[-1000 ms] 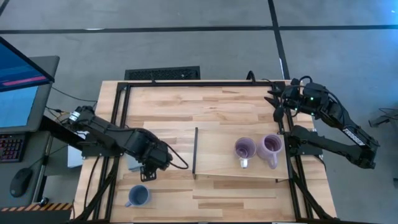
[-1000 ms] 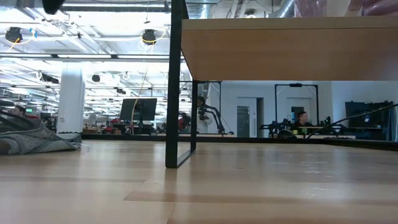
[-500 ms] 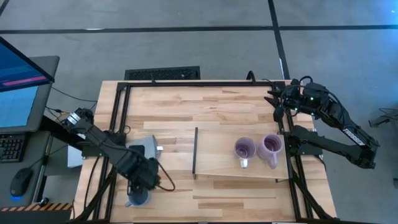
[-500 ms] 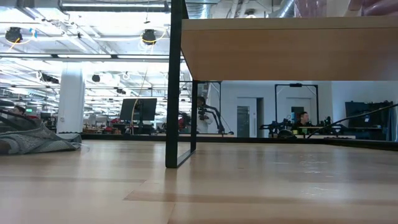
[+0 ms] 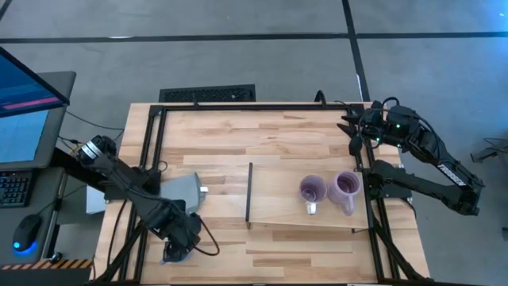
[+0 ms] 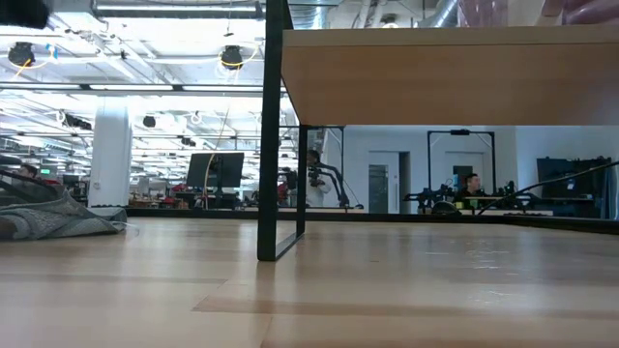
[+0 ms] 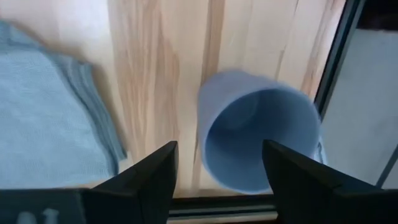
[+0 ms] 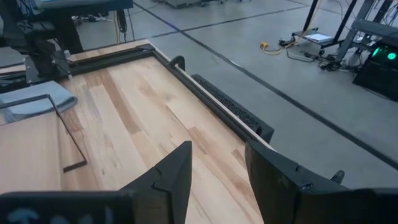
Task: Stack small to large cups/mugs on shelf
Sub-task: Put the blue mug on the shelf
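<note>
My left gripper grabs the blue-grey mug by its rim (image 7: 208,138) next, then sets the mug on the shelf beside the lavender mugs.
The blue-grey mug (image 7: 258,140) stands upright on its base at the table's near left, mouth up. In the high view, my left arm hides most of this mug (image 5: 170,256). My left gripper (image 7: 217,180) hangs open just above it and points down, with one finger over the mug's mouth and the other outside its rim. It touches nothing. Two lavender mugs (image 5: 313,191) (image 5: 345,191) stand on the light-wood shelf (image 5: 278,183) toward its right end. My right gripper (image 8: 217,177) waits open, raised by the table's far right corner.
A flat grey square cloth (image 5: 182,191) lies on the table just beyond the blue-grey mug. It lies left of the shelf's black strip (image 5: 249,195). The black table frame (image 5: 151,159) runs along the left edge close to the mug. The shelf's left half is bare wood.
My left gripper has gone toward the table's near edge and down. It was beside the grey cloth and is now over the blue-grey mug, with its fingers still spread. The cloth, covered by the arm before, now shows. The mugs have not moved.
</note>
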{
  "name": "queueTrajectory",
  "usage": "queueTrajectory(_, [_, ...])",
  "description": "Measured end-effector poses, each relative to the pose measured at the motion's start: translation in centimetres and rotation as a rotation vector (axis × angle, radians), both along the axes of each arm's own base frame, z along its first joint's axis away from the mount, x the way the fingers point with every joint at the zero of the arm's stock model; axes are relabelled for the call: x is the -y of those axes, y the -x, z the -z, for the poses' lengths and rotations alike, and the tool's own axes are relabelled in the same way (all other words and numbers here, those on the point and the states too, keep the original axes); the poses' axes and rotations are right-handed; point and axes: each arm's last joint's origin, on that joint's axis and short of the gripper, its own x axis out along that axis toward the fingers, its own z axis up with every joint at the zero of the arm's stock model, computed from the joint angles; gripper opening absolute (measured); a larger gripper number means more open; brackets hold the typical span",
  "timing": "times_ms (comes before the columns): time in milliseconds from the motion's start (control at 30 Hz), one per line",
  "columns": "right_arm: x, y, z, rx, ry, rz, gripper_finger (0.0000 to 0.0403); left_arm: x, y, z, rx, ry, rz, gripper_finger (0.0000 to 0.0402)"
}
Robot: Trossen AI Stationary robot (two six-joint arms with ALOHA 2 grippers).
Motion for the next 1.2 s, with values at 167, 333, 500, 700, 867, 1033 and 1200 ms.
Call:
queueTrajectory(167, [0.0,0.0,0.0,0.000,-0.001,0.000,0.0171,0.4,0.3,1.2,0.002,0.017,0.003,0.0224])
queueTrajectory(333, [0.0,0.0,0.0,0.001,-0.001,0.000,0.0171,0.4,0.4,2.7,0.014,0.025,-0.014,0.0224])
queueTrajectory(500, [0.0,0.0,0.0,0.001,-0.001,0.000,0.0171,0.1,0.7,3.8,-0.022,0.019,-0.030,0.0223])
queueTrajectory(700, [0.0,0.0,0.0,0.000,-0.001,0.000,0.0173,0.2,0.7,4.6,-0.003,0.037,-0.022,0.0219])
queueTrajectory(867, [0.0,0.0,0.0,0.000,-0.001,0.000,0.0171,0.1,0.7,5.0,-0.006,0.045,-0.017,0.0178])
queueTrajectory(1033, [0.0,0.0,0.0,0.000,-0.001,0.000,0.0173,-0.1,0.6,5.0,0.002,0.039,-0.012,0.0105])
queueTrajectory(1200, [0.0,0.0,0.0,-0.001,-0.001,0.000,0.0172,-0.5,0.3,5.1,0.029,0.011,0.017,0.0018])
